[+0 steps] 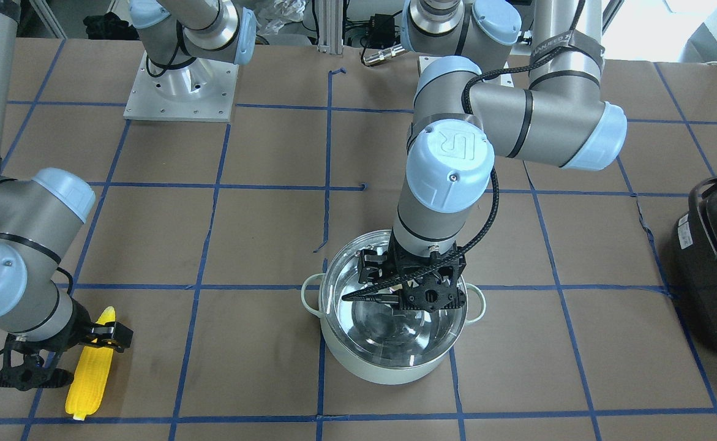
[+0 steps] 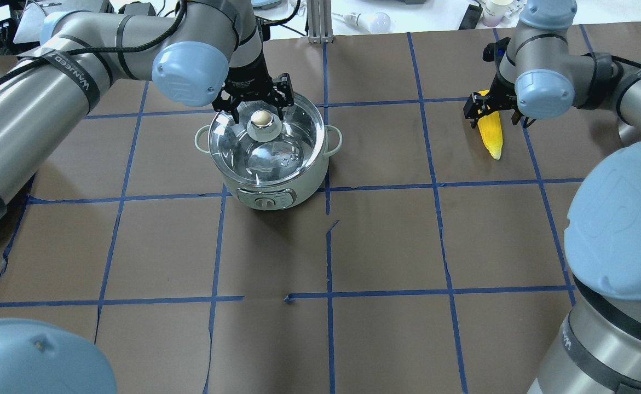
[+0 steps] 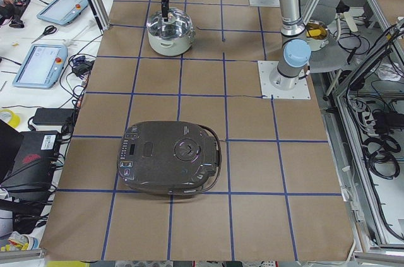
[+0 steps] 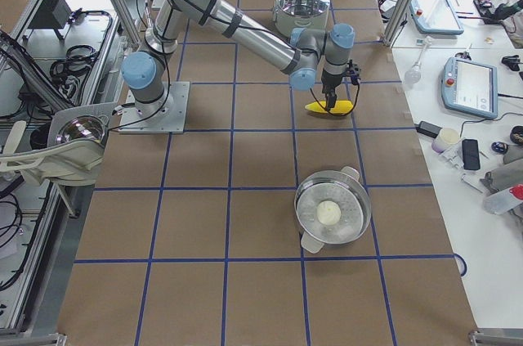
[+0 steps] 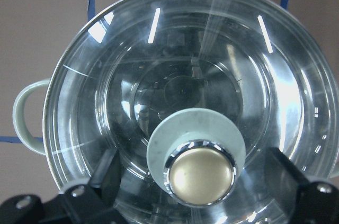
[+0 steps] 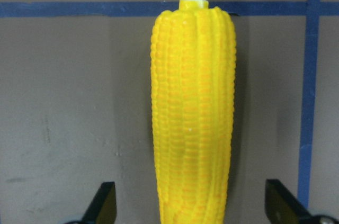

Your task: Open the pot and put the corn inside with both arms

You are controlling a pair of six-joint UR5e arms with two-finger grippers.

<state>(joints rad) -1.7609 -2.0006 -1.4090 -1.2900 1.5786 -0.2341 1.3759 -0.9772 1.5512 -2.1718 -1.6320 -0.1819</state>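
Observation:
The glass lid spreads far wider than the left gripper's fingers, so the left gripper should grab it next by the narrow brass knob (image 5: 201,176).
The mint-green pot (image 2: 265,191) stands with its glass lid (image 2: 293,156) on it, seen from above in the left wrist view (image 5: 159,65). My left gripper (image 2: 257,106) is open, its fingers (image 5: 106,181) on either side of the brass knob (image 5: 201,173) and apart from it. The yellow corn (image 2: 490,134) lies flat on the table. My right gripper (image 2: 492,112) is open and straddles the corn's tapered end; the right wrist view shows the corn (image 6: 193,113) between the fingers (image 6: 103,205), untouched. In the front view the left gripper (image 1: 395,288) is over the pot (image 1: 389,361).
A black glossy appliance (image 1: 716,269) with a handle sits at the table end on my left, also seen in the left side view (image 3: 170,156). A steel steamer basket (image 4: 331,215) with a white item inside stands on my right. Blue tape lines grid the brown table (image 2: 386,241).

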